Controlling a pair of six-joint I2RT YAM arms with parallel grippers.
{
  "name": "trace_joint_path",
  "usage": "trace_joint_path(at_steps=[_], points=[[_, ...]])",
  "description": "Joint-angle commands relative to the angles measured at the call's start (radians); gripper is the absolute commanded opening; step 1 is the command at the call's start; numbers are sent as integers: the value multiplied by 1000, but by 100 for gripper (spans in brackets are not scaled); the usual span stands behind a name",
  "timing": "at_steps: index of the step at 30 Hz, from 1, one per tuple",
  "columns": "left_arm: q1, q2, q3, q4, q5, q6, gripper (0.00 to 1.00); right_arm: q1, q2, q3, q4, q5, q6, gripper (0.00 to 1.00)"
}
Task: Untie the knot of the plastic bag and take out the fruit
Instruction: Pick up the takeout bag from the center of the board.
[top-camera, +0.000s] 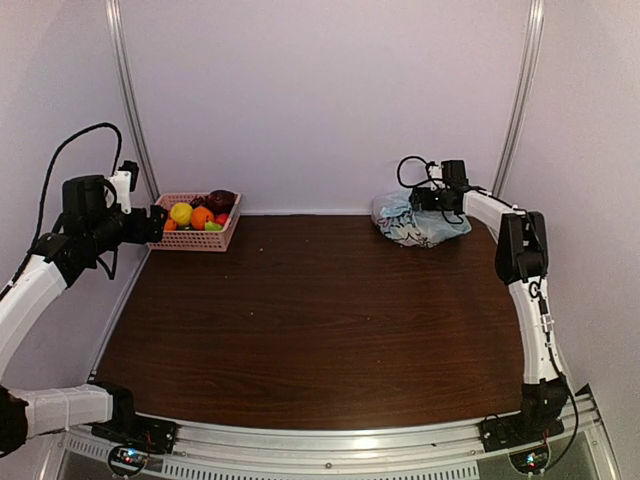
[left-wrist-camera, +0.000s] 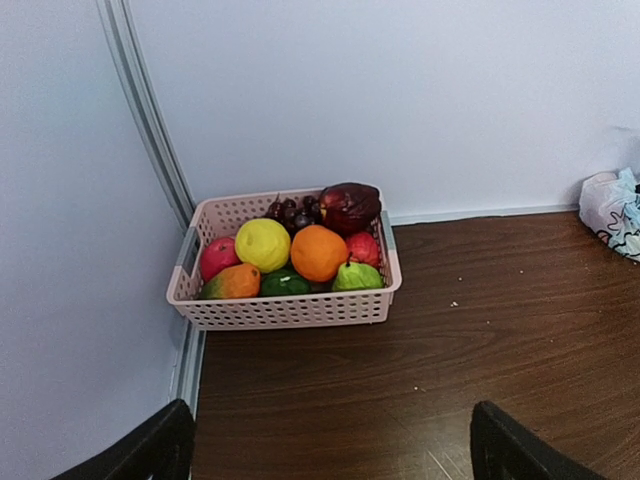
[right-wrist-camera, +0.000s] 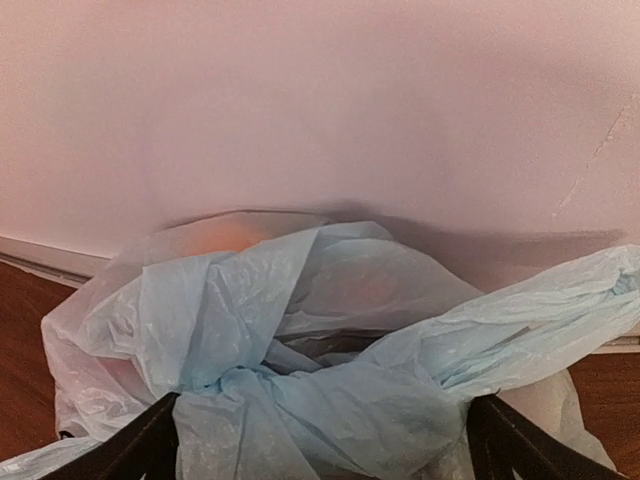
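My right gripper has its fingers sunk into the plastic on both sides of the knot, so it should close on the knot now.
The light blue plastic bag (top-camera: 418, 224) lies tied at the far right of the table against the back wall. In the right wrist view the plastic bag (right-wrist-camera: 200, 300) fills the lower half of the frame, and the knot (right-wrist-camera: 245, 385) sits low between my fingertips. My right gripper (right-wrist-camera: 325, 445) is open, its jaws wide on either side of the knotted handles. It also shows in the top view (top-camera: 420, 199), at the bag's top. Fruit (right-wrist-camera: 225, 236) shows only as dim orange-red shapes through the plastic. My left gripper (left-wrist-camera: 330, 450) is open and empty, in front of the basket.
A pink lattice basket (left-wrist-camera: 290, 310) with several toy fruits stands in the far left corner, also in the top view (top-camera: 190, 241). The bag's edge (left-wrist-camera: 612, 205) shows at the right of the left wrist view. Walls close the back and both sides.
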Motion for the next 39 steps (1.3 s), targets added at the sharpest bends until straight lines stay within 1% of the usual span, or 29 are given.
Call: trace_joint_path(at_steps=[1, 3, 6, 7, 10, 15, 23, 28, 34, 39], points=[[4, 8, 7, 22, -8, 17, 97, -2, 25, 26, -26, -10, -1, 87], [4, 10, 8, 23, -8, 17, 97, -2, 24, 26, -27, -12, -8, 74], [4, 8, 7, 20, -11, 18, 98, -1, 21, 26, -33, -25, -12, 47], [4, 8, 7, 20, -11, 19, 97, -1, 18, 25, -37, -26, -13, 40], [4, 7, 7, 20, -13, 18, 97, 0, 5, 19, -37, -29, -6, 22], [4, 5, 7, 20, -11, 18, 97, 0, -53, -7, 11, -69, 32, 0], [4, -2, 7, 20, -10, 17, 97, 8, -207, -107, 165, -133, 123, 0], [4, -6, 7, 20, -6, 17, 98, 19, -325, -223, 255, -164, 140, 0], [4, -6, 7, 20, 9, 12, 97, 38, -494, -387, 320, -184, 134, 0], [4, -3, 8, 20, 24, 11, 97, 88, -649, -534, 309, -176, 86, 0]])
